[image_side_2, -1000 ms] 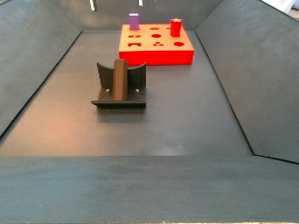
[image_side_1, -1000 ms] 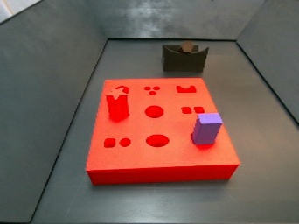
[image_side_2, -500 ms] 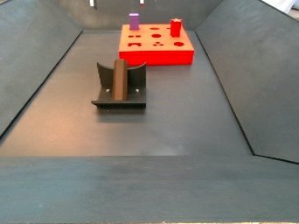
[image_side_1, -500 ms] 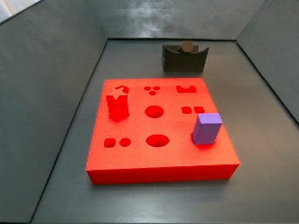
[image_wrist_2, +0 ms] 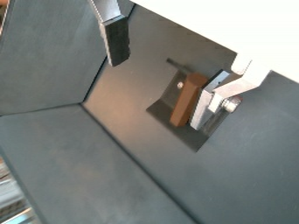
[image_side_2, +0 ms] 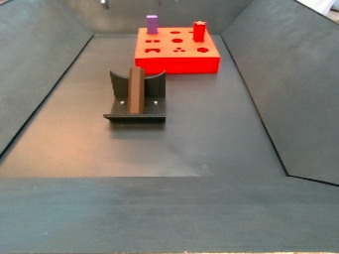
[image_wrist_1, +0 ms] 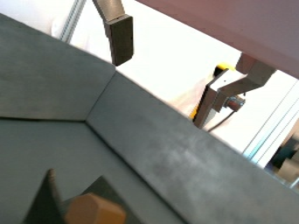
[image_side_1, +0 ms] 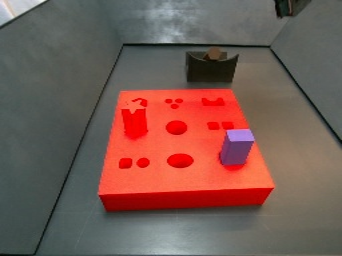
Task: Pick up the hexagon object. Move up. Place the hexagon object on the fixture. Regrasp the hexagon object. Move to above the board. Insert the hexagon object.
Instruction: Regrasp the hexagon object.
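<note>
The robot's gripper will next grab the hexagon rod by its upper part, to get the rod ready to be inserted into the board (image_side_1: 181, 150).
The hexagon object (image_wrist_2: 183, 99) is a slim brown rod that stands leaning in the dark fixture (image_wrist_2: 165, 112). Both side views show the rod (image_side_2: 137, 90) on the fixture (image_side_1: 210, 70), apart from the red board (image_side_1: 181, 150). My gripper (image_wrist_2: 162, 87) is open and empty, high above the fixture, with the rod showing between its fingers (image_wrist_2: 115, 42) far below. In a wrist view the gripper (image_wrist_1: 163, 79) shows only the rod's top end (image_wrist_1: 93, 211). A dark part of the arm (image_side_1: 285, 6) shows at a side view's top edge.
A purple block (image_side_1: 238, 146) and a red upright peg (image_side_1: 134, 122) stand on the board (image_side_2: 176, 55). Grey sloping walls (image_side_2: 47, 89) enclose the dark floor (image_side_2: 172, 149) on all sides.
A dark part of the arm has come into a side view's top right corner. The rod, fixture and board have not moved.
</note>
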Available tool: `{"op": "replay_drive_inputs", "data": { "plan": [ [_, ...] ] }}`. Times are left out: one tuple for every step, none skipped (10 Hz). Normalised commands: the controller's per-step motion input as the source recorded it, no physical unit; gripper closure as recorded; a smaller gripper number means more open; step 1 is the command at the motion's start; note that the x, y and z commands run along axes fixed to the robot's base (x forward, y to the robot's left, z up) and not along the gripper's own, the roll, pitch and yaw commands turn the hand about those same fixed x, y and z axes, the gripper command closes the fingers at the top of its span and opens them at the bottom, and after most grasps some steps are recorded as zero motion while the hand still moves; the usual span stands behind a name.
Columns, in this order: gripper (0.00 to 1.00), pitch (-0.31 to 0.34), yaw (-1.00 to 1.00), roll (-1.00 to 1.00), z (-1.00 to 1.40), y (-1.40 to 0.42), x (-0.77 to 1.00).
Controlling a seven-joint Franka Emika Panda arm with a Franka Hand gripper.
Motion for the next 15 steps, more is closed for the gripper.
{"op": "replay_drive_inputs", "data": {
  "plan": [
    [0.0,0.126,0.18,0.3,-0.02,-0.04,0.1],
    [0.0,0.109,0.19,0.22,-0.01,-0.03,0.1],
    [0.0,0.108,0.2,0.16,-1.0,0.07,0.03],
    [0.0,0.073,0.2,0.15,-1.0,0.07,0.04],
    [0.0,0.032,0.19,0.14,-1.0,0.06,0.05],
    [0.0,-0.003,0.18,0.12,-1.0,0.06,0.06],
    [0.0,-0.031,0.16,0.1,-1.0,0.05,0.07],
    [0.0,-0.067,0.13,0.09,-1.0,0.05,0.08],
    [0.0,-0.087,0.1,0.08,-1.0,0.04,0.09],
    [0.0,-0.094,0.07,0.07,-1.0,0.04,0.1],
    [0.0,-0.096,0.05,0.07,-1.0,0.04,0.11],
    [0.0,-0.091,0.02,0.07,-1.0,0.03,0.12],
    [0.0,-0.076,0.0,0.07,-0.92,0.02,0.11],
    [0.0,-0.06,-0.02,0.07,-0.76,0.01,0.1],
    [0.0,-0.036,-0.02,0.07,-0.61,0.01,0.09]
  ]
}}
